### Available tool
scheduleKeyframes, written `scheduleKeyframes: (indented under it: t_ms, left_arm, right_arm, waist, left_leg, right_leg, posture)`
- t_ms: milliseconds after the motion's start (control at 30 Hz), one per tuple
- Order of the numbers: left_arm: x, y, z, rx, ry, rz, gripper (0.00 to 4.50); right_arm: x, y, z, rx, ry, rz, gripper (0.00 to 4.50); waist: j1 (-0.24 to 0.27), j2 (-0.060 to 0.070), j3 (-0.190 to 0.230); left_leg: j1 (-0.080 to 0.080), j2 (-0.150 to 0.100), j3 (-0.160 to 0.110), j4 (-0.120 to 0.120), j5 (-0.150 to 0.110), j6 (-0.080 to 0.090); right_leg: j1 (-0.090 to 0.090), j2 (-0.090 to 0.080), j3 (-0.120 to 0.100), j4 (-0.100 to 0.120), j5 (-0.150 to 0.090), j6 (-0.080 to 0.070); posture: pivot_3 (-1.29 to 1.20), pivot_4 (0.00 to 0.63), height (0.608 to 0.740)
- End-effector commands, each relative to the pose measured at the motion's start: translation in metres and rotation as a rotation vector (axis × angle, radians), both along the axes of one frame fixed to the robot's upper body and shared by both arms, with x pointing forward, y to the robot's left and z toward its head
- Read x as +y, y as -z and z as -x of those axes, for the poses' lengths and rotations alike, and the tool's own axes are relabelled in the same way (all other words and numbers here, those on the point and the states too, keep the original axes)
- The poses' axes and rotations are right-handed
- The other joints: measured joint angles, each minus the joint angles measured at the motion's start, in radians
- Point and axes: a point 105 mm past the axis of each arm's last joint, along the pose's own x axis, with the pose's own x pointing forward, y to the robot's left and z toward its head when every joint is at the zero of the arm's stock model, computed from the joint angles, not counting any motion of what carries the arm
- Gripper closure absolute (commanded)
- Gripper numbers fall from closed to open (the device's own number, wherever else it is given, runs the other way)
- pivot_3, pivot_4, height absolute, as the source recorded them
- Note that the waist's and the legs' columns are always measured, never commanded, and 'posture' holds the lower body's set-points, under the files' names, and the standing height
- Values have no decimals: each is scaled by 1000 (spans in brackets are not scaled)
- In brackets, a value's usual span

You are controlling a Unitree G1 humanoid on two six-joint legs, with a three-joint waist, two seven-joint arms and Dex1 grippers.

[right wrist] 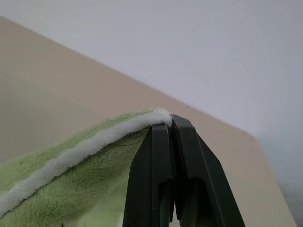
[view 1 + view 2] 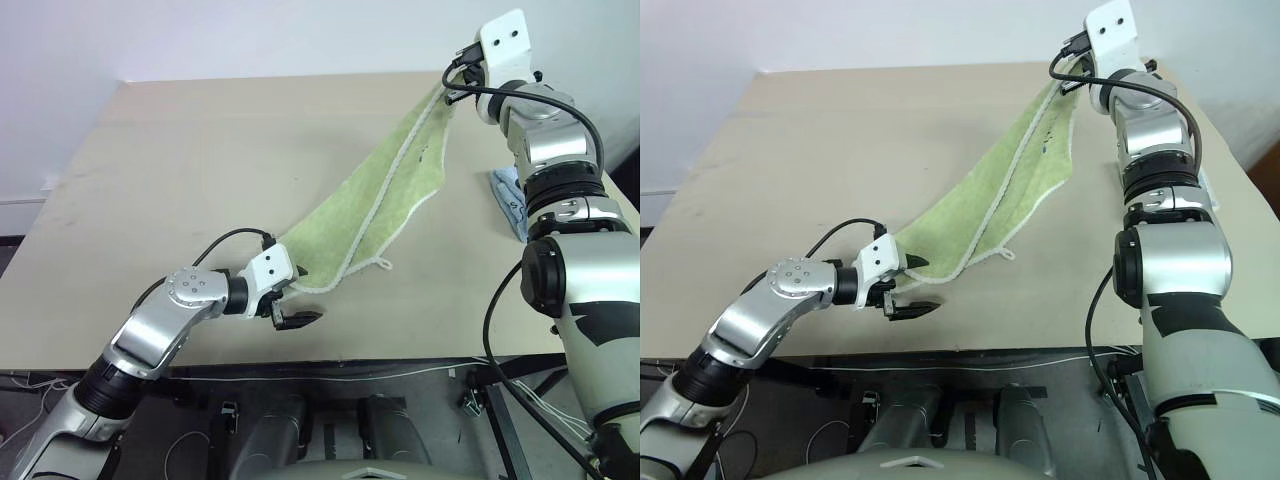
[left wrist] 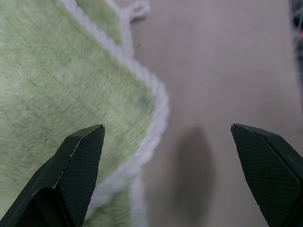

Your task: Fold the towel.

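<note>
My left gripper grabs the towel by its white-edged low corner [image 2: 311,289] next, where the hem is free, since the wide cloth hangs stretched in a slanting band.
The towel [image 2: 385,205], light yellow-green with white edging, hangs stretched in a slanting band from the far right down to my left gripper. My right gripper [image 2: 447,90] is raised over the far right of the table and shut on the towel's upper corner [image 1: 142,120]. A small white loop [image 2: 385,264] shows on the towel's lower edge. My left gripper [image 2: 300,298] is open at the towel's low corner [image 3: 57,80], near the front edge. One of its fingers [image 3: 80,161] is over the cloth and the other is over bare table.
A small light blue cloth [image 2: 510,200] lies on the beige table [image 2: 150,200] beside my right arm. The left half of the table is bare. The front edge runs just below my left gripper.
</note>
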Motion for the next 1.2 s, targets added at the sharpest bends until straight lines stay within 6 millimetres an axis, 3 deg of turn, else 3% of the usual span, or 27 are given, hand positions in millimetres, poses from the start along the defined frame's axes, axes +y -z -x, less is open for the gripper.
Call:
scheduleKeyframes:
  t_ms: [33,167,400,500,633,733,900,1067,1200]
  left_arm:
    - [-6,-14,-9,-95,23,5,0]
    - [-7,-17,-9,-99,37,20,0]
    - [-14,-18,-3,-97,80,30,0]
    - [-15,-15,-9,-113,64,0,0]
    - [-19,-7,-9,-128,77,-28,0]
    - [-26,-3,-8,-142,93,-26,0]
    - [-37,-9,-24,-186,9,32,0]
    - [-38,-10,-41,-232,-70,27,0]
    - [-42,-9,-44,-230,-81,29,0]
  right_arm:
    - [0,-35,5,-101,0,-3,4475]
    - [6,-44,7,-133,-46,-41,4475]
    - [25,-80,19,-247,-160,-92,4475]
    - [35,-103,31,-371,-214,-77,4475]
    - [44,-115,40,-440,-269,-89,4475]
    - [48,-116,43,-450,-298,-95,4475]
    - [51,-105,40,-429,-301,-64,4475]
    - [50,-105,41,-432,-297,-72,4475]
    - [48,-105,42,-433,-293,-73,4475]
  waist:
    - [-1,0,0]
    - [-5,0,0]
    - [-4,0,0]
    - [-3,0,0]
    - [-3,0,0]
    - [-2,0,0]
    - [0,0,0]
    - [0,0,0]
    - [-4,0,0]
  left_leg:
    - [0,0,0,0,0,0]
    - [0,0,0,0,0,0]
    - [0,0,0,0,0,0]
    - [0,0,0,0,0,0]
    - [0,0,0,0,0,0]
    - [0,0,0,0,0,0]
    - [0,0,0,0,0,0]
    - [0,0,0,1,0,0]
    - [0,0,0,1,0,0]
  right_leg:
    - [0,0,0,0,0,0]
    - [0,0,0,0,0,0]
    - [-1,0,1,0,0,0]
    - [-1,0,1,0,0,0]
    - [0,0,1,0,0,0]
    - [0,0,1,0,0,0]
    - [0,0,0,1,0,0]
    - [0,0,1,2,0,0]
    - [-1,0,1,2,0,0]
  posture:
    - [0,150,740]
    - [0,150,740]
    - [0,150,740]
    - [0,150,740]
    - [0,150,740]
    - [0,150,740]
    - [0,150,740]
    - [0,150,740]
    - [0,150,740]
